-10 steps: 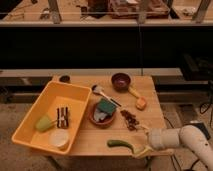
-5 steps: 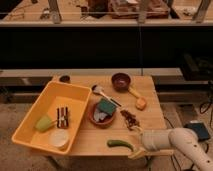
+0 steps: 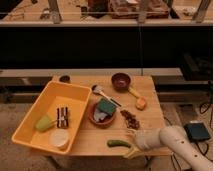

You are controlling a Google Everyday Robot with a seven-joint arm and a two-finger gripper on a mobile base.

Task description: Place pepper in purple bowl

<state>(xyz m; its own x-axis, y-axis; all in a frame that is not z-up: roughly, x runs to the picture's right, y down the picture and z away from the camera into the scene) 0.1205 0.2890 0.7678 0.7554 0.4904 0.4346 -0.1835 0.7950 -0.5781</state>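
Observation:
The gripper needs to grab one of the pepper's ends next, so that it can put the curved green pepper in the purple bowl.
The pepper, small, curved and dark green, lies on the wooden table near its front edge. My gripper comes in from the right at table height, just right of the pepper. Its pale fingers are spread open at the pepper's right end and hold nothing. The purple bowl stands empty at the back of the table, well beyond the pepper and slightly to its right.
A terracotta bowl holding a teal sponge stands mid-table. A yellow bin on the left holds a green cup, a dark striped packet and a white lid. A spatula, an orange piece and a brown pile lie between pepper and purple bowl.
My arm has moved left along the front edge, bringing the gripper up to the pepper's right end. The pepper and bowls have not moved.

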